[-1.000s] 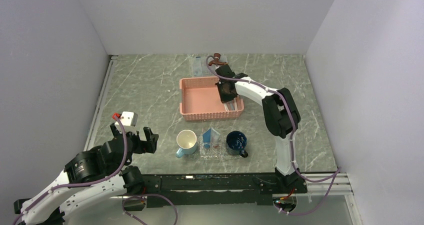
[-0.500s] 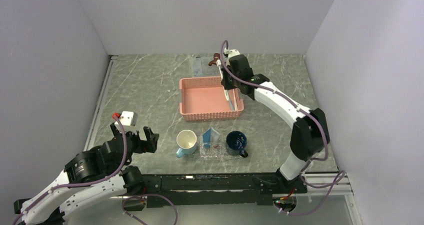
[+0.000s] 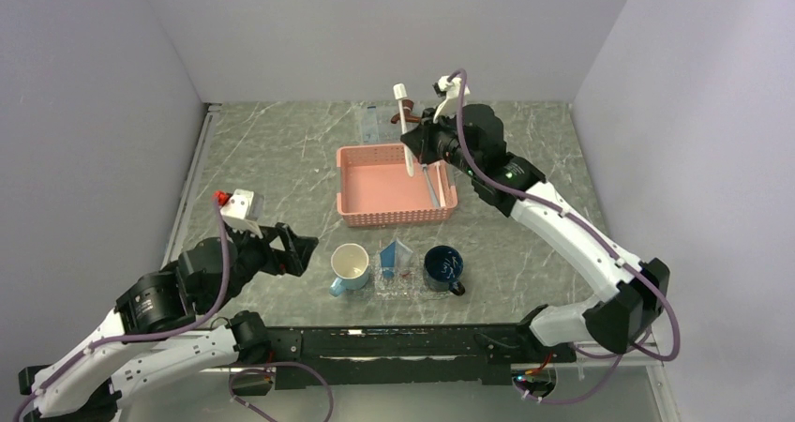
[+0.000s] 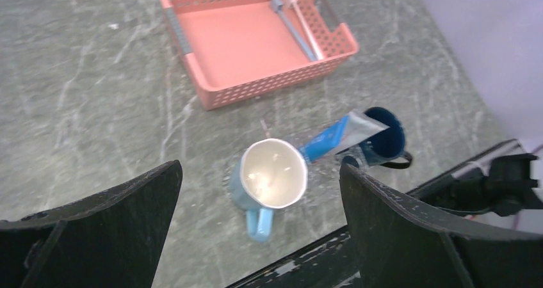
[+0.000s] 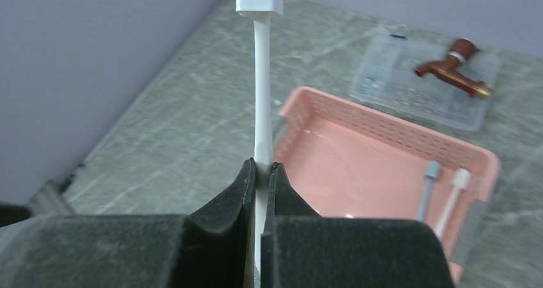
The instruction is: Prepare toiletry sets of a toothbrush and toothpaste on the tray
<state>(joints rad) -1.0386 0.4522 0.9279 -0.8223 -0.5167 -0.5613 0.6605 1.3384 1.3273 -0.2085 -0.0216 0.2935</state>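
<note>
I will grab the white toothbrush by its handle end (image 3: 410, 170) with my left gripper next, so the toothbrush's head stays free to go onto the small tray (image 3: 401, 286).
My right gripper (image 3: 418, 148) (image 5: 263, 168) is shut on a slim white toothbrush (image 3: 404, 127) (image 5: 260, 96), held upright above the back edge of the pink basket (image 3: 358, 189). Two more toothbrushes (image 3: 431, 186) (image 5: 440, 192) lie at the basket's right side. A light-blue toothpaste tube (image 3: 396, 252) (image 4: 334, 135) leans in the small clear tray (image 3: 401, 286) between a pale cup (image 3: 349, 266) and a dark blue mug (image 3: 442, 265). My left gripper (image 3: 289, 252) (image 4: 259, 169) hangs open and empty, left of the pale cup.
A larger clear tray (image 5: 410, 86) holding a brown tap-shaped piece (image 5: 453, 68) sits behind the basket near the back wall. The black rail (image 3: 403, 339) runs along the table's near edge, just in front of the cups.
My right arm has lifted the white toothbrush out of the basket and swung up and back. My left arm has edged a little to the right, still open.
</note>
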